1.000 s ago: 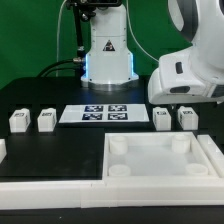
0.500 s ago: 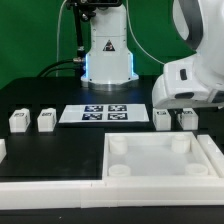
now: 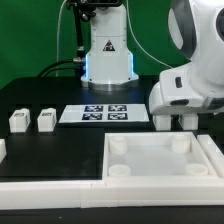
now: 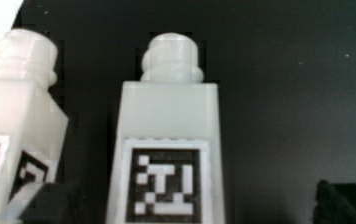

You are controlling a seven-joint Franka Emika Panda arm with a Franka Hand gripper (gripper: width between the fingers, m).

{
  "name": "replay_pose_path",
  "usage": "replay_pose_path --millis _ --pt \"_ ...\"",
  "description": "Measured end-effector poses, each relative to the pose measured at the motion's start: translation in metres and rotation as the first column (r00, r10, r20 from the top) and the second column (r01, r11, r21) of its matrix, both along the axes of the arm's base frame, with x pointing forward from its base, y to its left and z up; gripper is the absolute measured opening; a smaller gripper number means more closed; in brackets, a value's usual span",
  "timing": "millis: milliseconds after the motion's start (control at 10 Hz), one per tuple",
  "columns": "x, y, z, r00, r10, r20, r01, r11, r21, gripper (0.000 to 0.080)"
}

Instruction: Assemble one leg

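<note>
My fingers extend down on both sides of the leg's tag, so it is time to close, as closing now would catch the leg.
Two legs (image 3: 18, 121) (image 3: 45, 120), small white posts with tags, stand at the exterior view's left. Two more stand at the right, mostly hidden under the arm's white wrist; the lower parts of both legs show. My gripper (image 3: 174, 117) is low over them. In the wrist view one leg (image 4: 166, 140) with its tag stands between my dark fingertips (image 4: 349, 200), and a second leg (image 4: 18, 110) is beside it. My gripper (image 4: 193, 205) is open, the jaws apart on either side of the middle leg with gaps showing.
The large flat white panel (image 3: 205, 160) with round corner sockets lies at the front. The marker board (image 3: 104, 113) lies in the middle of the black table. The robot base (image 3: 106, 50) stands behind it.
The arm has moved down, so the wrist now mostly covers the two right legs that showed before.
</note>
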State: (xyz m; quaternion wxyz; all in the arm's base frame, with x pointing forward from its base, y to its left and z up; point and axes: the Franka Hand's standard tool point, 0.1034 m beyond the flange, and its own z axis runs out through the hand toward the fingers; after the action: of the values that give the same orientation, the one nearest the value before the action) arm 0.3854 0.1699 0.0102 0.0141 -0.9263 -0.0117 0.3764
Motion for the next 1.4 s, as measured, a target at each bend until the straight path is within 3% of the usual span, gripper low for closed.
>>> replay_pose_path --millis 300,400,500,600,1200,1300,1400 --pt "-0.001 0.0 -0.001 1.0 0.0 -0.002 0.0 1.0 0.0 0.0601" --pt "-0.001 0.0 -0.001 1.0 0.0 -0.002 0.0 1.0 0.0 0.0422" --pt "-0.001 0.0 -0.001 1.0 0.0 -0.002 0.0 1.0 0.0 0.0422" --pt "-0.001 0.0 -0.001 1.0 0.0 -0.002 0.0 1.0 0.0 0.029" --pt "0.0 0.0 -0.001 1.0 0.0 -0.002 0.0 1.0 0.0 0.029" --pt "0.003 -0.001 0.002 1.0 -0.002 0.001 0.002 1.0 0.001 0.029" --pt "0.015 -0.006 0.017 1.0 0.018 0.022 -0.019 0.999 0.027 0.029"
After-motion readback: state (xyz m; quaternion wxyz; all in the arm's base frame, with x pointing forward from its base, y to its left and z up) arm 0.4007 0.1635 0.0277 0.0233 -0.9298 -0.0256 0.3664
